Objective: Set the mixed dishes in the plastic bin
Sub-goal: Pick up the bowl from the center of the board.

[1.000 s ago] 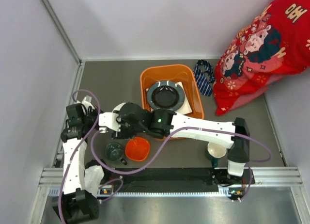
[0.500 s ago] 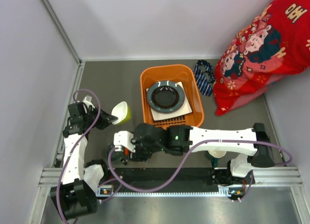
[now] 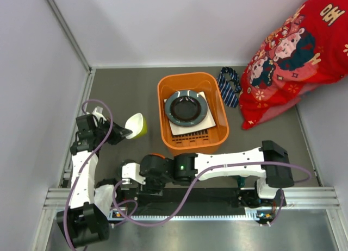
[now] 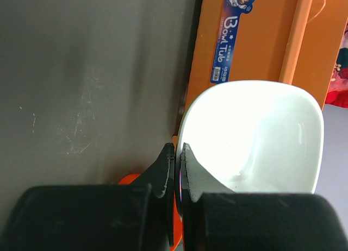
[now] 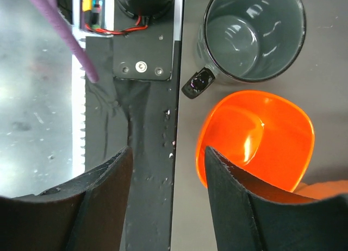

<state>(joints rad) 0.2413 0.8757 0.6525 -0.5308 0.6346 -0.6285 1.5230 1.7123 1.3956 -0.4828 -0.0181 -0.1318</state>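
Observation:
Next, my right gripper grabs the orange bowl by its near rim (image 5: 199, 145), so the bowl's base stays free to settle into the plastic bin.
The orange plastic bin (image 3: 165, 132) stands mid-table and holds a round blue-grey plate (image 3: 186, 107) lying on a white square plate (image 3: 208, 122). My left gripper (image 3: 120, 132) (image 4: 176, 148) is shut on the rim of a bowl (image 3: 135, 125) (image 4: 255, 131), white inside, held in the air left of the bin (image 4: 261, 39). My right gripper (image 3: 128, 174) (image 5: 167, 153) is open near the front edge. Its right finger hangs over the near rim of an orange bowl (image 5: 255, 137). A dark teal cup (image 5: 253, 33) stands beside that bowl. In the top view the right arm hides both.
A striped blue necktie (image 3: 228, 87) lies right of the bin, next to a red patterned cloth (image 3: 293, 55). A grey wall (image 3: 38, 99) runs along the left. The black base plate (image 5: 144, 126) and metal rail (image 3: 190, 199) line the near edge.
My right arm has swung from beside the bin down to the near edge, over the cup and orange bowl. The left gripper's bowl came into view and has stayed still.

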